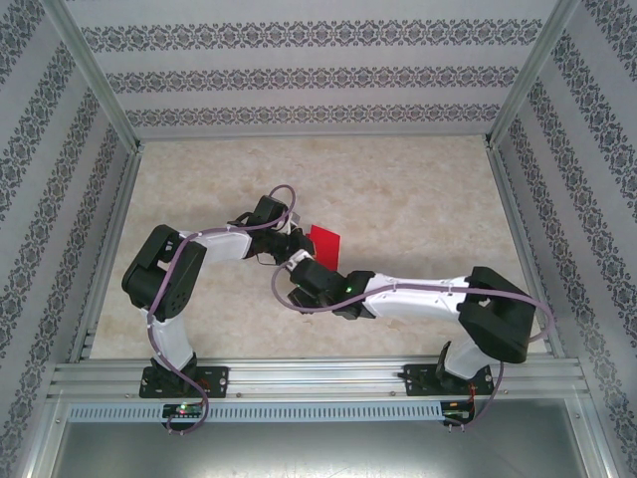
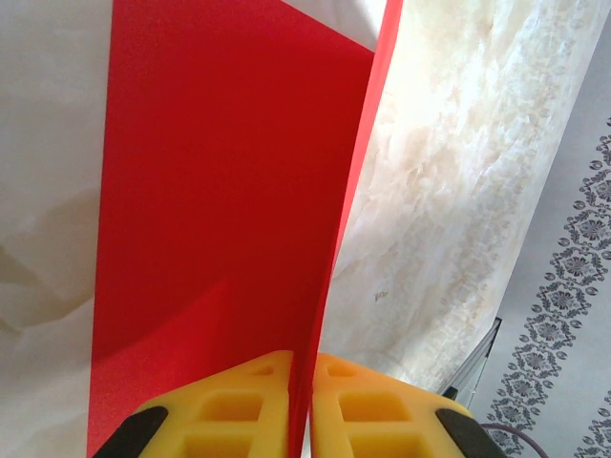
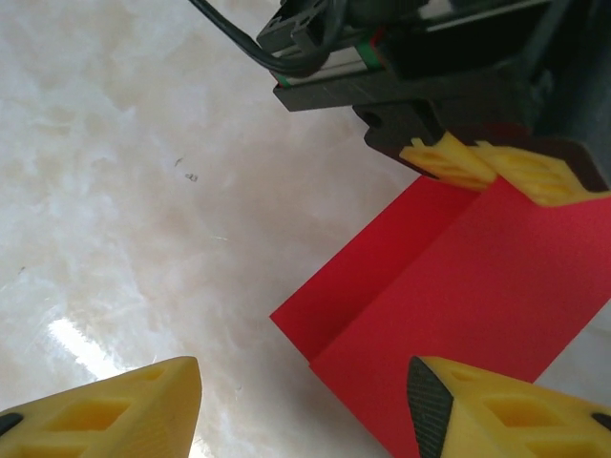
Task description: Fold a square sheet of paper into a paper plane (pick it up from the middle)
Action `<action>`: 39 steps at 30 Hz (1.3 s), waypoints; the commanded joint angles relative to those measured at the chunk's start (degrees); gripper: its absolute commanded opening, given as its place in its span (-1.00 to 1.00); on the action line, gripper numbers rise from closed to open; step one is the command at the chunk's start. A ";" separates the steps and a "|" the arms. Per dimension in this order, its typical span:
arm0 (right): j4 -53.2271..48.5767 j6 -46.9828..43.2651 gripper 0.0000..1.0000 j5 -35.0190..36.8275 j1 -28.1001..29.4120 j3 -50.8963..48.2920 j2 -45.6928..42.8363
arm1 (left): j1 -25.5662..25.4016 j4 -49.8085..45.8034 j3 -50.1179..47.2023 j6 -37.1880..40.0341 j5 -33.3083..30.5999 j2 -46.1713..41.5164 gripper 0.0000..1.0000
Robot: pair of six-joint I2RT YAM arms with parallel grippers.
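I need to pinch the square sheet of paper by its offset layer's near corner (image 3: 308, 360) with my right gripper next, to fold the paper plane.
The square sheet of paper (image 1: 325, 244) is bright red and folded over on itself, one layer offset from the other (image 3: 458, 296). My left gripper (image 1: 296, 239) is shut on its edge. In the left wrist view the paper (image 2: 229, 191) stands upright, pinched between the yellow fingertips of the left gripper (image 2: 304, 377). In the right wrist view those yellow fingers (image 3: 449, 160) clamp the sheet's far edge. My right gripper (image 3: 304, 405) hangs open just in front of the sheet's near corner, apart from it, with nothing between its fingers. A paper plane is out of view.
The pale marbled tabletop (image 1: 418, 199) spreads around both arms. Metal frame rails (image 1: 109, 229) and patterned walls (image 1: 318, 75) bound it on three sides. The two grippers sit close together mid-table, the right gripper (image 1: 295, 267) just nearer than the left.
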 commanded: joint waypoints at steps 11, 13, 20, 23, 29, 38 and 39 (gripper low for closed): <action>-6.56 -0.22 -0.10 5.97 1.28 4.75 5.19 | 0.49 0.83 -0.36 -0.59 1.27 -2.13 -0.71; -6.54 -0.14 -0.18 6.05 1.28 4.86 5.27 | 0.44 0.78 -0.31 -0.57 1.29 -2.21 -0.71; -6.85 0.46 -0.54 7.09 1.27 4.33 4.10 | 0.48 0.48 -0.14 -0.55 1.20 -2.37 -0.71; -6.71 0.83 -0.70 7.49 1.28 3.95 3.54 | 0.47 0.32 -0.11 -0.60 1.07 -2.46 -0.71; -6.70 1.22 -0.99 7.00 0.95 3.62 2.79 | 0.44 0.04 -0.13 -0.47 0.92 -3.00 -0.68; -0.33 2.53 -1.00 -2.30 -2.66 -2.08 -3.07 | 0.47 -6.50 -0.58 1.49 -7.25 -7.97 -0.35; 1.44 2.71 -1.00 -5.00 -3.63 -3.39 -4.12 | 0.47 -7.72 -0.66 1.78 -8.89 -8.90 -0.30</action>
